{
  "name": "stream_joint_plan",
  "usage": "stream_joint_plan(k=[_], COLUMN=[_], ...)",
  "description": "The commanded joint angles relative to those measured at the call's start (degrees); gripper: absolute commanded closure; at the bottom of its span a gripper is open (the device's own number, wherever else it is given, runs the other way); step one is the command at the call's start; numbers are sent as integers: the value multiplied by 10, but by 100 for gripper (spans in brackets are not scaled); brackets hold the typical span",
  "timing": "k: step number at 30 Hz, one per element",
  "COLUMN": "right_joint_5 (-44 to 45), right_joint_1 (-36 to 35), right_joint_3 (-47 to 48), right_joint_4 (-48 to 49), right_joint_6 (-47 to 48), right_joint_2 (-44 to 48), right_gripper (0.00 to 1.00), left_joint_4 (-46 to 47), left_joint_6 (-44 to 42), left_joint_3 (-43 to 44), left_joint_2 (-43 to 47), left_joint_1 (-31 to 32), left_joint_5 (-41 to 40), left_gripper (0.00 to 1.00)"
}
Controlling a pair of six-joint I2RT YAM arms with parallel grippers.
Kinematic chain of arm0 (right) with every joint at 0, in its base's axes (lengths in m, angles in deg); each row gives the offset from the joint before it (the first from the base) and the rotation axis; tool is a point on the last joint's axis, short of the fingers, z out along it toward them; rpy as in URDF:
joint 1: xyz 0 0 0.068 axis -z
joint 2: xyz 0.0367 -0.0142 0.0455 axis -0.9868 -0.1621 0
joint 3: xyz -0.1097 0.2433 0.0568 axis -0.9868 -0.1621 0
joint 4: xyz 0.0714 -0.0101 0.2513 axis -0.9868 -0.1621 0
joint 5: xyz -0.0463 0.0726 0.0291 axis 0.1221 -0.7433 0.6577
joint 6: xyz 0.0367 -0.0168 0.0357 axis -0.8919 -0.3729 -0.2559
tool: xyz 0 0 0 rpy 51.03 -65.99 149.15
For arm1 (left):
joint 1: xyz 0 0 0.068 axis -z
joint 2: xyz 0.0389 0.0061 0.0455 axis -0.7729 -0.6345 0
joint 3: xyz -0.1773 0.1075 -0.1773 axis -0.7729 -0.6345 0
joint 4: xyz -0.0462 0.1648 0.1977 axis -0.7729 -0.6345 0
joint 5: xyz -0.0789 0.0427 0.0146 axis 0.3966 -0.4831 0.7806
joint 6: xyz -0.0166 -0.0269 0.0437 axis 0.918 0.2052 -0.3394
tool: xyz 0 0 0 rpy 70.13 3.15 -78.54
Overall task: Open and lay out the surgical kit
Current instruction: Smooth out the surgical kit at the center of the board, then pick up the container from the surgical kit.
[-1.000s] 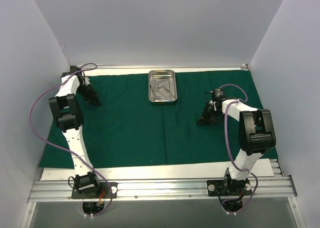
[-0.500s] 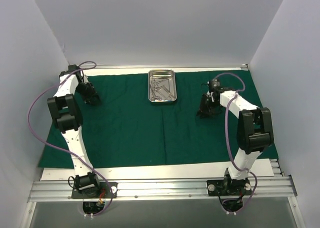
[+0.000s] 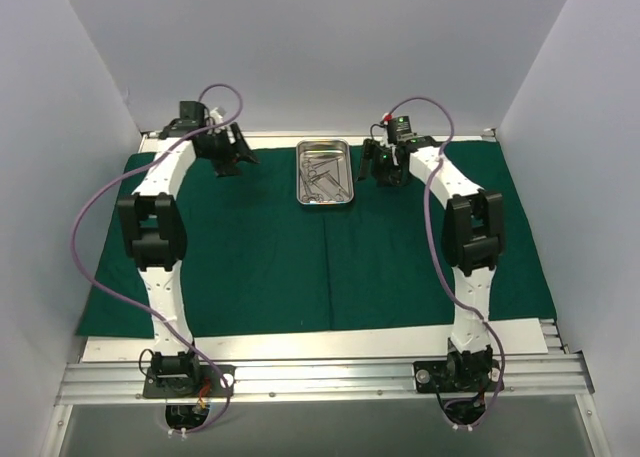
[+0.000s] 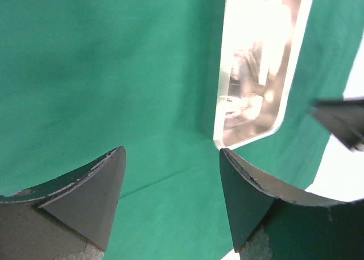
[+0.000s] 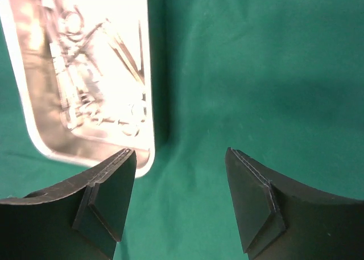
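Note:
I should next pick up the steel tray with my left gripper by its long rim (image 3: pixel 298 174) (image 4: pixel 223 72) opposite my right gripper. Then I can move the tray aside on the drape.
The dark green drape (image 3: pixel 300 257) lies spread flat over the table. On it at the back centre stands the shiny steel tray (image 3: pixel 325 199), with several silver ring-handled instruments (image 3: pixel 322 177) lying inside. My left gripper (image 3: pixel 232 163) hovers just left of the tray, open and holding nothing. My right gripper (image 3: pixel 376 167) hovers just right of the tray, also open and holding nothing. The left wrist view has bare drape (image 4: pixel 102 72) between the left gripper (image 4: pixel 170 174) fingers and the tray (image 4: pixel 259 72) ahead. In the right wrist view the tray (image 5: pixel 23 100) lies ahead-left of the right gripper (image 5: pixel 181 180).
Grey walls close in the back and both sides. A white strip (image 3: pixel 300 345) and a metal rail (image 3: pixel 320 377) run along the near edge by the arm bases. A purple cable (image 3: pixel 95 217) loops off each arm.
Both arms swung from the outer parts of the drape inward and back, to either side of the tray. Both grippers went from shut to open.

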Motion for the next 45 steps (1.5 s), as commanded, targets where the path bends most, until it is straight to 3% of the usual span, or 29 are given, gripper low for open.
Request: stream_joint_plan(k=[1,9,16,25,30,32,34,37,41,45], right_joint_5=[-5,-16,-21,-42,-56,-61,-66,-64,-50,-42], right_joint_1=[-9,-12,-12,-13,-15,-15,-16,-20,-29,-35], right_joint_3=[56,124,141,184,217,231,236,244,234,151], right_joint_4=[-13,-7,-11,-8,-13,-19,-19,-24,-37,-30], right_joint_6=[-4,1,9,14,18,17,14,16,23,12], right_joint_2=[-42,-111,-135,-191,-216,-219,-217,-196,-148,-71], right_gripper=[35,39,51,63,75,85,98,100,100,100], left_joint_4=[97,99,80,48,33,26,25,19,14,4], left_joint_6=[28,45,63,74,87,87,83,75,54,37], left_joint_3=[-3,72,88,186,223,235,241,234,203,151], left_joint_2=[-4,-79,-120,-188,-214,-221,-219,-201,-138,-78], left_joint_1=[40,102,141,169,170,173,175,177,176,176], left_joint_5=[24,-12,-49,-71,-61,-53,-50,-50,-60,-64], left_gripper=[24,30,42,48,65,72,83,97,98,98])
